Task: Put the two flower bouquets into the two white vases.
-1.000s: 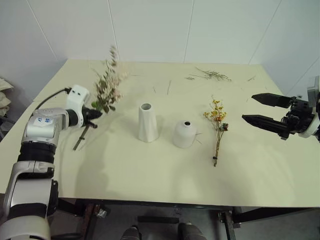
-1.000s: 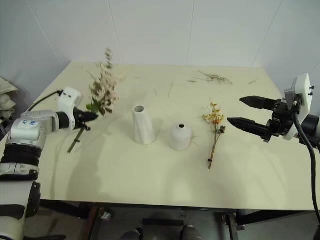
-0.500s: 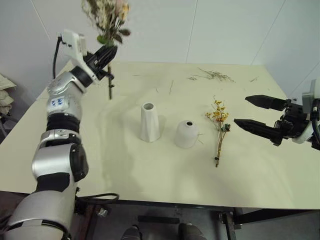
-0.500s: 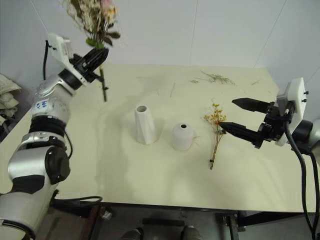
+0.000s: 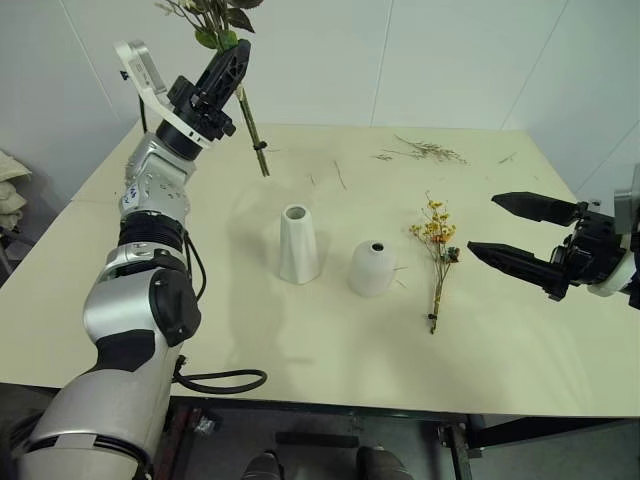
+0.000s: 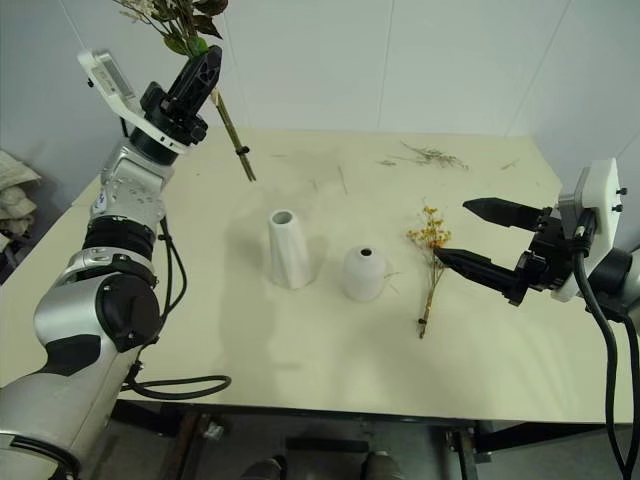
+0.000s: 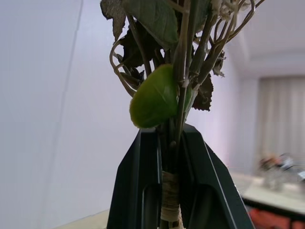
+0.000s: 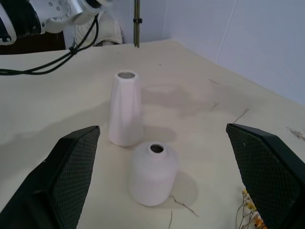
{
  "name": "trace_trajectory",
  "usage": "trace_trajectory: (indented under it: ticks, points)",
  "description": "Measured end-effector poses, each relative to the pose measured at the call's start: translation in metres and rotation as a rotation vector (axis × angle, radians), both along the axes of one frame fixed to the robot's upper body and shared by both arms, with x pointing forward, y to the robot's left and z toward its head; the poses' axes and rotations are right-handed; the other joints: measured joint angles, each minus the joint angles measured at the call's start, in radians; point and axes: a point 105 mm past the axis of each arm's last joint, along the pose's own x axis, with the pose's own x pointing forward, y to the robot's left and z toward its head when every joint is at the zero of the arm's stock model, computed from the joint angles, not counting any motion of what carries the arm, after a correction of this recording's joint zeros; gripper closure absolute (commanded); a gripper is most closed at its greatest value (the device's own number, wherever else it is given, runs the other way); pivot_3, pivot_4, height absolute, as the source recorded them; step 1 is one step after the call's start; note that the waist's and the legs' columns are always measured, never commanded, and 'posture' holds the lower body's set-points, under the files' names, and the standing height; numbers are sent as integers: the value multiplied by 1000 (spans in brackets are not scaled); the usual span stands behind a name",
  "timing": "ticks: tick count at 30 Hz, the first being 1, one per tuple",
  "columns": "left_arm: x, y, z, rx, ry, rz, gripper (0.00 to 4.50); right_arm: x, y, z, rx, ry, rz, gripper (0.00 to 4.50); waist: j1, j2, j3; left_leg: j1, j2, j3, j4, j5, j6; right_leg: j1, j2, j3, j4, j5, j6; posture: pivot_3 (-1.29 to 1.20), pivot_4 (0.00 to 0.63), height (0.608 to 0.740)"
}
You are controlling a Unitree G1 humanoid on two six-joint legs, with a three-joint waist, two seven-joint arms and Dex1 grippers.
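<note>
Brittle little yellow blossoms crowd the top of the thin bouquet [image 5: 437,250], so my right gripper should grab the thin bouquet by its bare stems next.
My left gripper [image 5: 235,55] is raised high at the back left, shut on the stem of the larger bouquet [image 5: 215,18] of green leaves and pale sprigs. Its stem end [image 5: 258,150] slants down over the table, behind and left of the tall cone vase [image 5: 298,245]. In the left wrist view both fingers [image 7: 138,191] clamp the bound stem [image 7: 170,200]. The dome vase [image 5: 371,268] stands right of the cone. The thin yellow-orange bouquet [image 5: 437,250] lies flat right of the dome. My right gripper [image 5: 485,222] hovers open just right of that bouquet, nothing in it.
Loose dried twigs [image 5: 425,150] lie at the table's back right, with smaller bits [image 5: 338,172] behind the vases. A white wall rises behind the table [image 5: 300,340]. A black cable [image 5: 215,380] loops over the front left edge.
My left arm has lifted the larger bouquet from low over the table to high up and swung it right, tilting the stem toward the cone vase. The right gripper has stayed almost still.
</note>
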Motion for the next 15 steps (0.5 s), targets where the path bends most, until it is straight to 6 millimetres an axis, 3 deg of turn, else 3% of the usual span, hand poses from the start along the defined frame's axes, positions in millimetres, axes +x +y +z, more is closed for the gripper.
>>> trace_trajectory:
  ticks: [8, 15]
  points:
    - [-2, -14, -4, -36, 25, -109, 4372, 1, -1, -2, 6, 7, -18, 0, -3, 0, 0, 0, 0, 0, 0, 0, 0, 0, 0, 0, 0, 0, 0, 0, 150, 740]
    - [5, -19, -28, -3, 114, -133, 4372, 2, -2, -5, 10, 17, -26, 0, -1, 0, 0, 0, 0, 0, 0, 0, 0, 0, 0, 0, 0, 0, 0, 0, 150, 740]
